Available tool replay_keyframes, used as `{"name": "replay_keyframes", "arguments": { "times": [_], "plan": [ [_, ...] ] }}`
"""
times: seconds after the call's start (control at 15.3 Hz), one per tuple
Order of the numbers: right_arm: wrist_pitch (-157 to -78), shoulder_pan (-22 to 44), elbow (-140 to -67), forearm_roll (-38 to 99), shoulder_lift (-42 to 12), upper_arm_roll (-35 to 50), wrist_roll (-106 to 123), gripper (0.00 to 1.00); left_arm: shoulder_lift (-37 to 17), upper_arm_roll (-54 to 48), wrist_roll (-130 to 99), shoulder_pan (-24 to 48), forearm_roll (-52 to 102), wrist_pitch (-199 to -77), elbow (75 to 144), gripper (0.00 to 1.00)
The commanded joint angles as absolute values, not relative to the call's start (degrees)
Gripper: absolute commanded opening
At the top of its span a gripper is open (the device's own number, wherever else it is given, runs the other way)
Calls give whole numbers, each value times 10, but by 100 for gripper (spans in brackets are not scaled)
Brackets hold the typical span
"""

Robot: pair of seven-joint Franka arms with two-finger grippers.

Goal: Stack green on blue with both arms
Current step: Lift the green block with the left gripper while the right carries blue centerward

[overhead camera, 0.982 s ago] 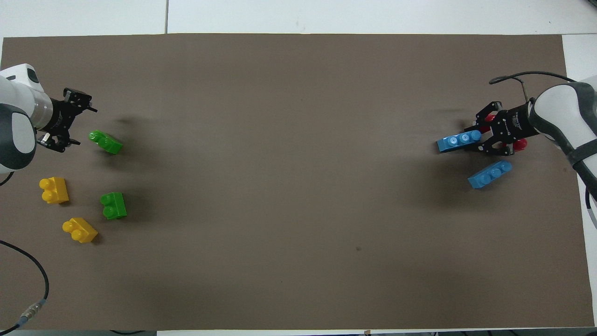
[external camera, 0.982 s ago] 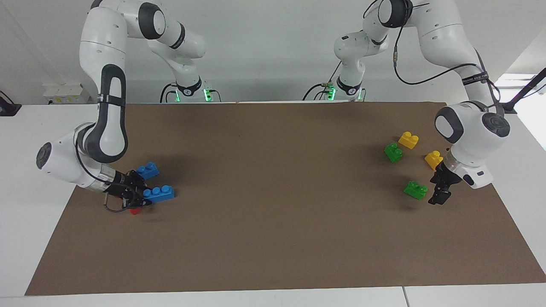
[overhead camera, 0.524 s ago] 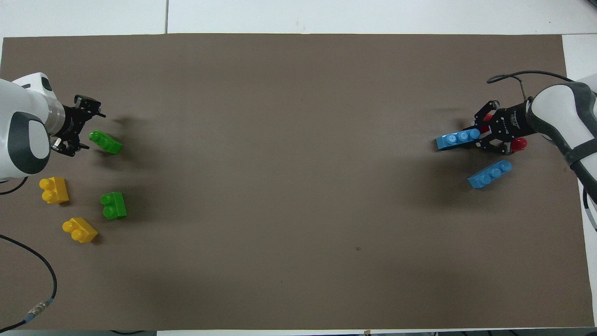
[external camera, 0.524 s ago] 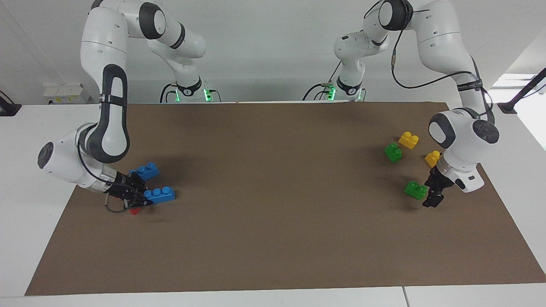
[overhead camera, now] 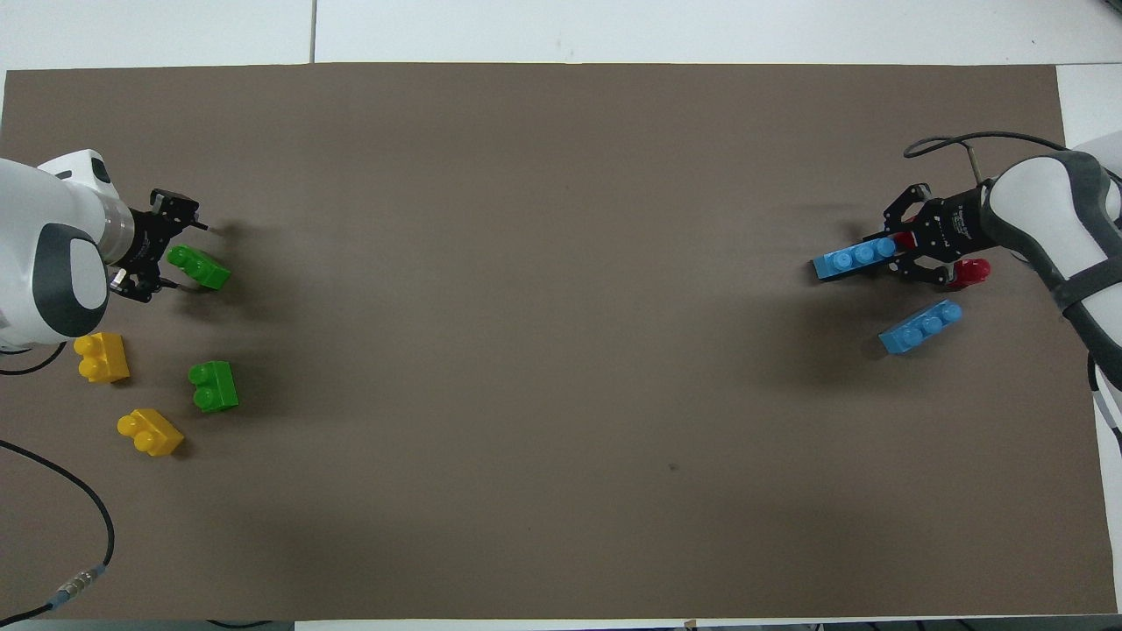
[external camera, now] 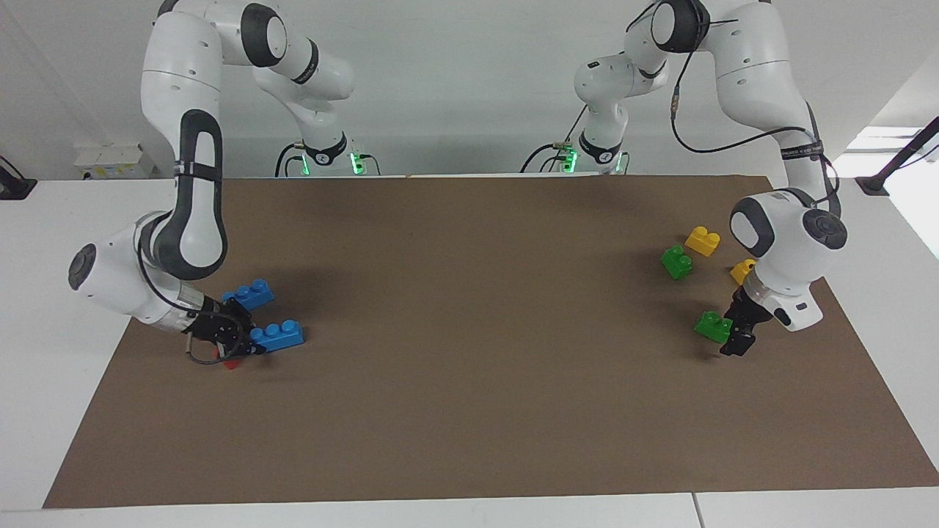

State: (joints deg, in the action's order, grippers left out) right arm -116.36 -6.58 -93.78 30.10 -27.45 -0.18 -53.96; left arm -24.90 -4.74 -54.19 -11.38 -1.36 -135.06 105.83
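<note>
My left gripper's fingers stand around the green brick's near end (overhead camera: 181,258) in the overhead view, so my left gripper closes next. Closing now would catch it.
My right gripper (external camera: 248,340) is shut on one end of a blue three-stud brick (external camera: 279,335), low at the mat; it also shows in the overhead view (overhead camera: 896,252) with that brick (overhead camera: 852,258). A second blue brick (external camera: 251,293) lies beside it, nearer to the robots. My left gripper (external camera: 734,331) is open and low, its fingers either side of one end of a green two-stud brick (external camera: 710,325), also seen from overhead (overhead camera: 178,254) with that brick (overhead camera: 203,270). The other green brick (external camera: 676,262) lies nearer to the robots.
Two yellow two-stud bricks (external camera: 702,240) (external camera: 742,271) lie near the green ones at the left arm's end. A small red brick (external camera: 231,361) lies under my right gripper, another red one (overhead camera: 969,272) by its wrist. The brown mat (external camera: 469,330) covers the table.
My left gripper has moved toward the green brick and now has its end between the fingers. My right gripper has stayed shut on the blue brick, which shifted with it slightly toward the table's middle.
</note>
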Motion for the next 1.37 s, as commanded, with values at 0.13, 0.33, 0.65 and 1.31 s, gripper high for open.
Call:
{"name": "replay_keyframes", "arguments": {
  "times": [0.13,0.33,0.65,1.31],
  "plan": [
    [-1172,25,-930,312,-244,1,-701,0,-236,-47,-560,-114,-18,-1364,1077,98],
    [-1222,103,-936,305,-233,0,-814,0,-236,-47,-561,-112,-18,-1368,1077,67],
    [-1245,182,-947,301,-229,-1,-959,0,-237,-47,-558,-112,-19,-1367,1071,0],
    [-1417,291,-1067,301,-215,0,-1038,0,-186,-52,-612,-76,-14,-1290,1055,0]
  ]
}}
